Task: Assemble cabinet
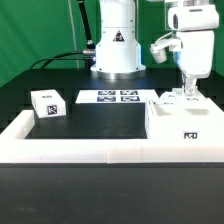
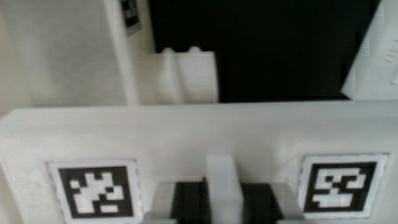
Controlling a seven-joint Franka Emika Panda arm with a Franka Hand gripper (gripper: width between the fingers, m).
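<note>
My gripper needs to move the white cabinet piece (image 1: 190, 100) toward the cabinet body's interior (image 1: 172, 102) before it lets go, because the piece is still short of it.
The large white cabinet body (image 1: 186, 122) sits on the black table at the exterior view's right, a tag on its front. My gripper (image 1: 189, 91) reaches down from above to a smaller white cabinet piece (image 1: 190, 100) at the body's far edge. In the wrist view this piece (image 2: 196, 135) is a broad white face with two tags, and a thin upright ridge (image 2: 222, 175) on it runs between my dark fingers (image 2: 185, 203). My gripper (image 2: 224, 198) is shut on that ridge. Another small tagged white block (image 1: 48, 103) lies at the exterior view's left.
The marker board (image 1: 110, 97) lies flat in front of the robot base (image 1: 117, 45). The low white border rail (image 1: 100, 152) runs along the front and up the left side. In the wrist view a white upright piece (image 2: 187, 75) stands beyond the gripped piece.
</note>
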